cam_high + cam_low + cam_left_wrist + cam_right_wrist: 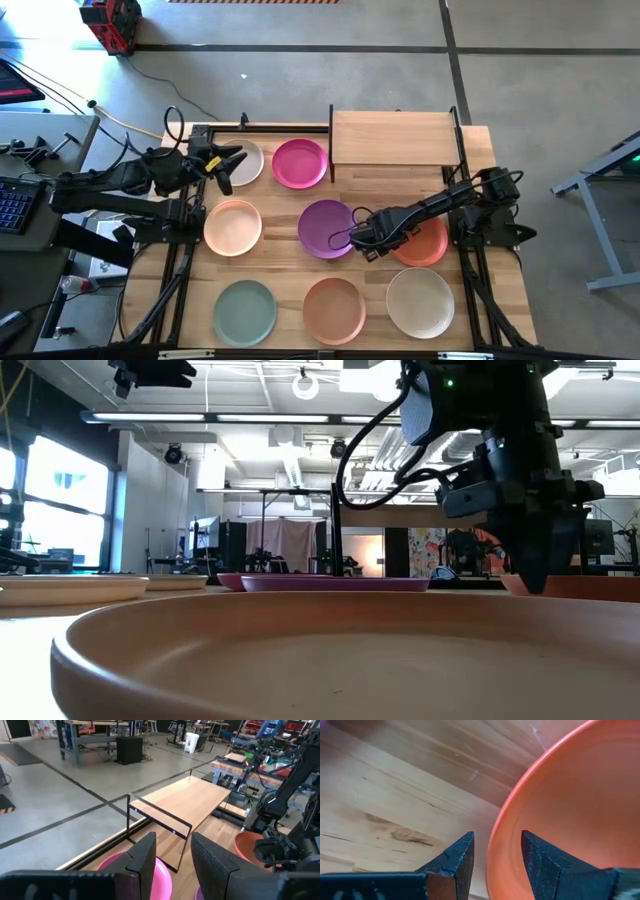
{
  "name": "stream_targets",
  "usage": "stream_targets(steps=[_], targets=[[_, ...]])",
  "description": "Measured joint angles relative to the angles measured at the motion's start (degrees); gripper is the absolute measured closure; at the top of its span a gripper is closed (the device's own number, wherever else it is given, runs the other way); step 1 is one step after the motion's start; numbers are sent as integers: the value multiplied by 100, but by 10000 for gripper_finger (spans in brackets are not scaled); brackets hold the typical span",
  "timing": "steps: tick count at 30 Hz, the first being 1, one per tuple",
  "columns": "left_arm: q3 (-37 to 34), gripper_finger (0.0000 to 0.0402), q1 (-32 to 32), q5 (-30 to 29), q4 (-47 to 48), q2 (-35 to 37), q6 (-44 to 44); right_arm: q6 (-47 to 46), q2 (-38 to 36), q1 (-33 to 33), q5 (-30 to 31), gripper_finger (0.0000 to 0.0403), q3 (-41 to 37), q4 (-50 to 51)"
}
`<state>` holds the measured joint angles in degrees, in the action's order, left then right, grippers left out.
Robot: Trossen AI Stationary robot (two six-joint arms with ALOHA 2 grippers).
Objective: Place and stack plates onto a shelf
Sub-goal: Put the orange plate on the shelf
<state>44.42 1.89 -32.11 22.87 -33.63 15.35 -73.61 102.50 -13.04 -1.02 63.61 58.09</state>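
Observation:
The orange-red plate's rim (396,258) (495,845) runs in past my right gripper's fingers beside the wooden table, so it is time to close, and closing now would catch the plate.
Several round plates lie flat on the wooden tabletop: cream (250,160), magenta (300,163), peach (233,226), purple (325,228), orange-red (428,243), sage green (244,310), salmon (334,308) and off-white (420,302). The shelf (392,137) stands at the far edge with nothing on it. My right gripper (497,852) points down, open, low over the orange-red plate's left rim (495,845). One finger stands outside the rim and one over the plate's inside. My left gripper (222,165) hangs open above the cream plate, holding nothing.
The shelf's thin black uprights (128,817) stand at its ends, close beside the magenta plate (162,875). The purple plate lies just left of my right gripper. The salmon plate (300,650) fills the near middle. Black frame rails run along both table sides.

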Motion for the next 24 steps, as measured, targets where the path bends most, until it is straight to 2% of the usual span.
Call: stream_targets(steps=[8,11,18,24], targets=[[0,291,0,-3,-2,3,-6,4,0,0,103,269,0,-3],[0,291,0,-3,-2,3,-4,5,0,0,96,297,0,-3],[0,291,2,-6,-1,3,-4,8,0,0,-59,390,0,-6],[0,291,2,-7,-2,3,-2,5,0,-2,-121,394,-2,1]])
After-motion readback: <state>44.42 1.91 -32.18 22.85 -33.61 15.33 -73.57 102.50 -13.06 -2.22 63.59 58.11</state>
